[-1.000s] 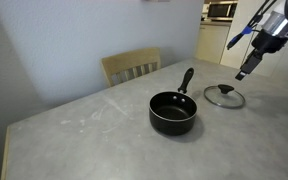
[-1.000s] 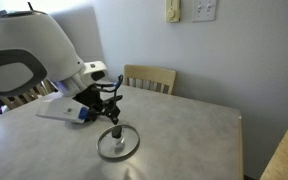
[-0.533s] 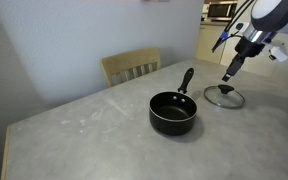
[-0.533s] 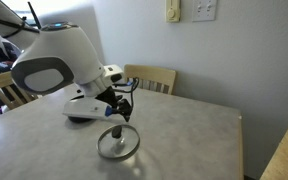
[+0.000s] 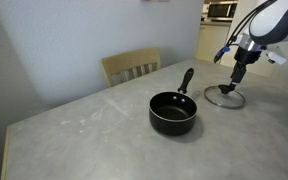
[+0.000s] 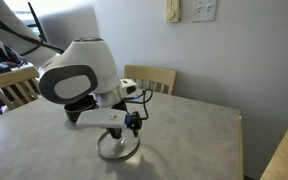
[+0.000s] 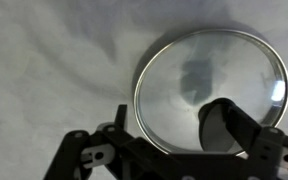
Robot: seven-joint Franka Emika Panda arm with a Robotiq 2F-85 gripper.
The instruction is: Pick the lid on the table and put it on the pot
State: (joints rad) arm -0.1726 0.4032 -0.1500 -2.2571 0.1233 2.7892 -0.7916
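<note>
The lid should be grabbed from above with my gripper by its black knob [image 5: 226, 89], which keeps the metal rim level and free to go on the pot [image 5: 172, 112].
The glass lid [image 5: 225, 97] with its metal rim lies flat on the grey table [image 5: 84, 130], to the right of the black pot [image 5: 172, 112]. The pot is empty and its long handle [image 5: 186, 79] points away to the back. My gripper [image 5: 235, 78] hangs just above the lid, pointing down. In an exterior view the lid [image 6: 117, 149] lies under the gripper [image 6: 132, 123]. In the wrist view the lid [image 7: 199, 70] fills the right half of the frame and its black knob [image 7: 221, 124] sits between the spread fingers of the gripper [image 7: 179, 142], which looks open and empty.
A wooden chair [image 5: 131, 65] stands behind the table's far edge and also shows in an exterior view [image 6: 152, 78]. A counter with a microwave [image 5: 220, 11] is at the back right. The table [image 6: 194, 130] ends near the wall.
The arm has swung in over the lid and come down, with the wrist now pointing straight at it. The lid and the pot have not moved.
</note>
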